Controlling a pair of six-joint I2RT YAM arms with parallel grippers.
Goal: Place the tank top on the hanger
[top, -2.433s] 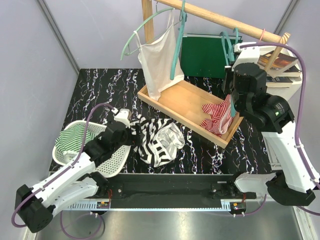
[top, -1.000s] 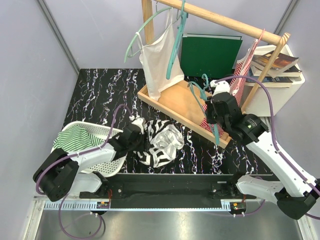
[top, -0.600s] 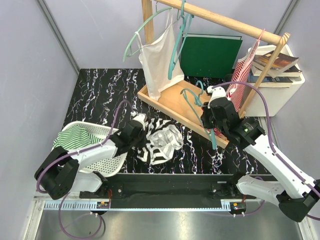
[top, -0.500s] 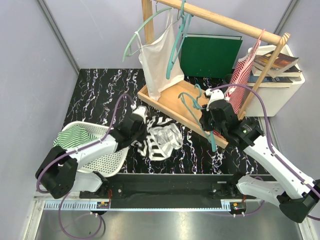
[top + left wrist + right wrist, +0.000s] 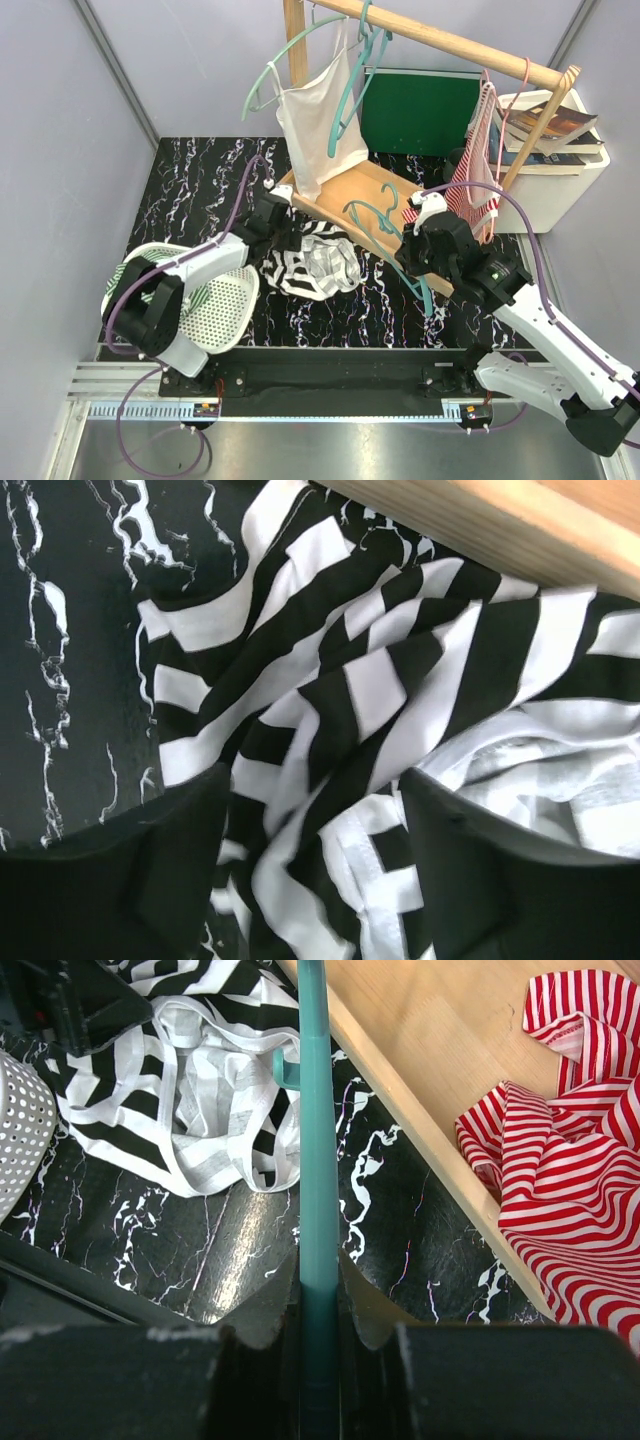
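My left gripper is to keep the tank top's opening free to slip over the hanger's arm, so it needs to grab the tank top by its shoulder strap at the tank top's white-edged opening (image 5: 298, 249) (image 5: 326, 818).
The black-and-white striped tank top (image 5: 315, 268) lies crumpled on the black marbled table, just in front of the wooden tray (image 5: 370, 200). My left gripper (image 5: 280, 218) is low over its far left part. In the left wrist view this gripper (image 5: 315, 880) is open, with folds of the tank top (image 5: 330, 680) between its spread fingers. My right gripper (image 5: 425, 250) is shut on the teal hanger (image 5: 421, 287) and holds it above the table, to the right of the top. The right wrist view shows this gripper (image 5: 320, 1300) clamping the hanger's bar (image 5: 318, 1160), with the tank top (image 5: 200, 1080) beyond it.
A wooden rail (image 5: 450, 40) carries a white tank top (image 5: 315, 130) on teal hangers and a red-and-white garment (image 5: 475, 160). More red-striped cloth (image 5: 570, 1170) lies in the tray. A white basket (image 5: 215, 305) stands at the left. A green binder (image 5: 420, 110) and books (image 5: 555, 120) are behind.
My left gripper has moved away from the basket toward the tray, dragging the tank top that way. My right gripper has brought the hanger lower and to the left.
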